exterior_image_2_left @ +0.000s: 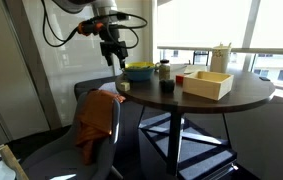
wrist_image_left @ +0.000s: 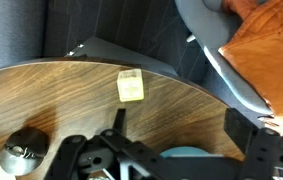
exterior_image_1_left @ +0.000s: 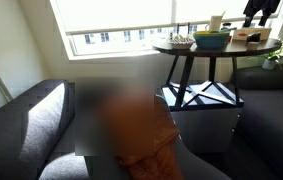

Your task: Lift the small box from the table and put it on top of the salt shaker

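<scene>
The robot will next use its gripper to grab the small box [wrist_image_left: 130, 85] from above by two opposite sides, so that the box's bottom can rest on top of the salt shaker [wrist_image_left: 19, 157].
The small box [wrist_image_left: 130, 85] is pale yellow and lies flat near the edge of the round dark table [wrist_image_left: 61, 100]. It also shows in an exterior view [exterior_image_2_left: 123, 87]. The salt shaker [wrist_image_left: 19, 157], clear glass with a dark lid, stands upright on the table beside the bowl [exterior_image_2_left: 164, 70]. My gripper [wrist_image_left: 181, 125] is open and empty. It hangs above the table [exterior_image_2_left: 231, 100] over the bowl's near side [exterior_image_2_left: 114, 55], apart from the box. In an exterior view the gripper [exterior_image_1_left: 261, 12] shows only partly at the top edge.
A yellow-and-blue bowl [exterior_image_2_left: 138, 71] sits under the gripper and next to the shaker. A light wooden tray [exterior_image_2_left: 209, 83] and a tall whitish container [exterior_image_2_left: 221, 57] stand further along the table. A grey armchair with an orange cloth [exterior_image_2_left: 96, 120] lies below the table's edge.
</scene>
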Robot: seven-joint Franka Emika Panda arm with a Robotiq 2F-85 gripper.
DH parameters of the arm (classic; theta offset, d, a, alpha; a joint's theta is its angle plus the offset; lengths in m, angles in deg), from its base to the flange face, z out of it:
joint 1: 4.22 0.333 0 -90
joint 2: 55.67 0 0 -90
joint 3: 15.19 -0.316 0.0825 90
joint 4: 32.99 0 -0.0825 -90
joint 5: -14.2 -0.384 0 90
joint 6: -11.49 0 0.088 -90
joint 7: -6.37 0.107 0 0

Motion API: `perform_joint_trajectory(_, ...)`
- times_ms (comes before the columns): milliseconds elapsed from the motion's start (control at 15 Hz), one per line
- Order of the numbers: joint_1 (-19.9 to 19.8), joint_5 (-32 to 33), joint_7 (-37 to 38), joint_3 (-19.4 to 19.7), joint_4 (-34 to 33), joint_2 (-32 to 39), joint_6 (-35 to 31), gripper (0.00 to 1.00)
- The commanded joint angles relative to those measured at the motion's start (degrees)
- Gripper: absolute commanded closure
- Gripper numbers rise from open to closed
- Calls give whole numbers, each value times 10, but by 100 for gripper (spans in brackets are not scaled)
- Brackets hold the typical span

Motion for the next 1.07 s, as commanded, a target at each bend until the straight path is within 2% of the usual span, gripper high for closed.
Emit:
perform_joint_trajectory(0,-18,-2,-7,9,-11,35,-29,0)
perform_joint_trajectory(467,-35,-3,-87,26,-7,64,-26,0)
perform_joint_trajectory(533,-34,-2,-95,25,-6,66,-27,7)
perform_joint_trajectory(733,-32,2,-102,19,-2,69,-32,6)
perform_joint_trajectory(1000,-32,14,-98,11,-1,75,-40,14)
